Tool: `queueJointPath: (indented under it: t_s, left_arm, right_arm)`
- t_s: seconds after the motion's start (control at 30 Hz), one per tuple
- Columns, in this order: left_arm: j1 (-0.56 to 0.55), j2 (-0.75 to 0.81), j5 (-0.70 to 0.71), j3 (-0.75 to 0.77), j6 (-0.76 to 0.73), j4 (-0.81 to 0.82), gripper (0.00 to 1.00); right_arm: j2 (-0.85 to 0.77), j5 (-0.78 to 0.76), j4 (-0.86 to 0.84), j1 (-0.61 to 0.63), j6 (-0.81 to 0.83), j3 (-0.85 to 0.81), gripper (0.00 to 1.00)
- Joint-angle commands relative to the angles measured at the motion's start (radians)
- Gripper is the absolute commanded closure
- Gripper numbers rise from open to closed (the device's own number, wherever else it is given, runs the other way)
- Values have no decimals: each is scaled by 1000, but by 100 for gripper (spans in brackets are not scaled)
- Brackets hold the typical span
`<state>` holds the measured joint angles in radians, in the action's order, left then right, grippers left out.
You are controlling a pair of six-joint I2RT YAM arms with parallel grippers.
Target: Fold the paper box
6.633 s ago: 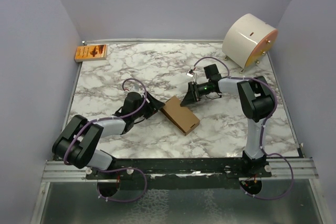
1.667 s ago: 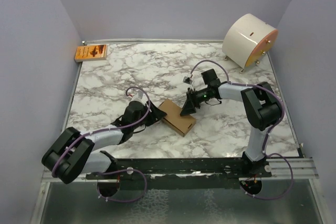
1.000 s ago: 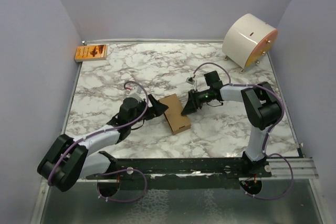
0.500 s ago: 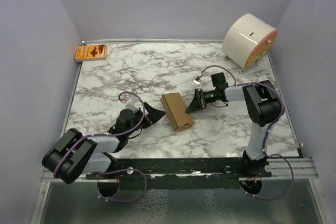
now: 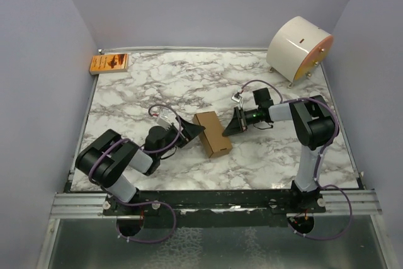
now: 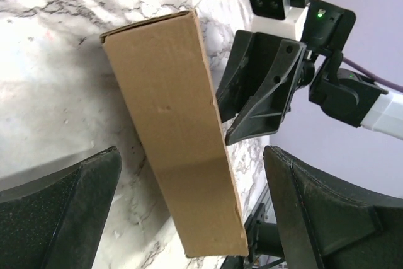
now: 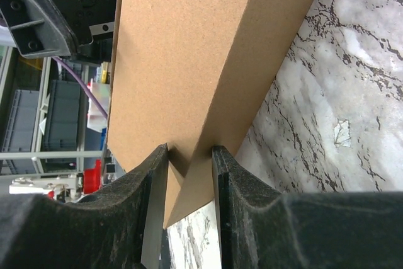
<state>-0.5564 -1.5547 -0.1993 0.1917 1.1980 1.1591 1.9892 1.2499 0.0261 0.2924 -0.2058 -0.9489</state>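
Note:
The paper box (image 5: 212, 133) (image 6: 181, 137) needs to be set aside folded. My left gripper should grab it across its narrow side, with fingers on the box's broad sides.
The paper box (image 5: 212, 133) is a small brown oblong carton lying on the marble table (image 5: 157, 86) between both arms. My left gripper (image 5: 194, 129) stands open just left of it. In the left wrist view the carton (image 6: 176, 143) lies ahead of the wide-spread fingers (image 6: 69, 200), and neither finger touches it. My right gripper (image 5: 228, 129) is at the carton's right side. The right wrist view shows my right gripper (image 7: 190, 155) with its fingers (image 7: 154, 206) closed on a long edge of the carton (image 7: 182, 48).
An orange printed packet (image 5: 109, 63) lies at the far left corner of the table. A big white cylinder (image 5: 298, 48) stands at the far right corner. Lilac walls close in three sides. A black rail (image 5: 214, 196) runs along the near edge.
My left gripper opened wide, drew back from the box, then came close again. My right gripper narrowed onto the box's right edge. The box turned clockwise.

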Motion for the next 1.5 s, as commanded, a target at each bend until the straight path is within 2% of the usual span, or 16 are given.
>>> queueJointPath:
  t_s: [0.0,0.17,0.27,0.37,0.5,0.6,0.67,0.73,0.87,0.93,1.03,1.13,1.23,1.4,1.47]
  left_arm:
    - [-5,-63,-37,48,26,131,1]
    - [-26,-121,-35,106,23,89,10]
    - [-30,-175,-51,127,33,103,24]
    - [-30,-217,-62,133,47,138,43]
    - [-31,-229,-66,139,34,129,57]
    - [-28,-197,-66,149,-2,65,67]
    - [-22,-158,-69,157,-33,1,70]
    - [-3,-99,-74,164,-72,-82,72]
    - [74,25,-117,217,-194,-361,72]
    - [128,78,-143,286,-304,-567,72]
    - [199,110,-121,469,-540,-973,73]
    - [207,81,58,693,-802,-1332,74]
    - [208,8,224,912,-960,-1579,75]
    - [206,-213,509,1261,-1121,-1881,78]
    - [204,-287,631,1351,-1168,-1932,79]
  right_arm:
    - [44,-43,-5,-1,27,2,68]
    - [43,-38,-4,-1,26,-1,68]
    - [42,-34,-4,-1,25,-1,68]
    - [40,-31,-5,-1,25,-2,68]
    - [35,-14,-6,-1,29,-8,65]
    - [18,7,22,-3,59,-31,45]
    - [-10,8,60,-13,95,-53,32]
    - [-54,11,88,-35,125,-66,24]
    - [-146,-9,173,-98,223,-94,21]
    - [-188,-24,217,-127,274,-105,21]
    - [-249,-42,262,-154,321,-112,21]
    - [-292,-58,270,-162,337,-109,21]
    - [-307,-63,270,-162,338,-106,21]
    - [-308,-65,273,-162,341,-106,21]
    - [-310,-68,273,-162,341,-106,21]
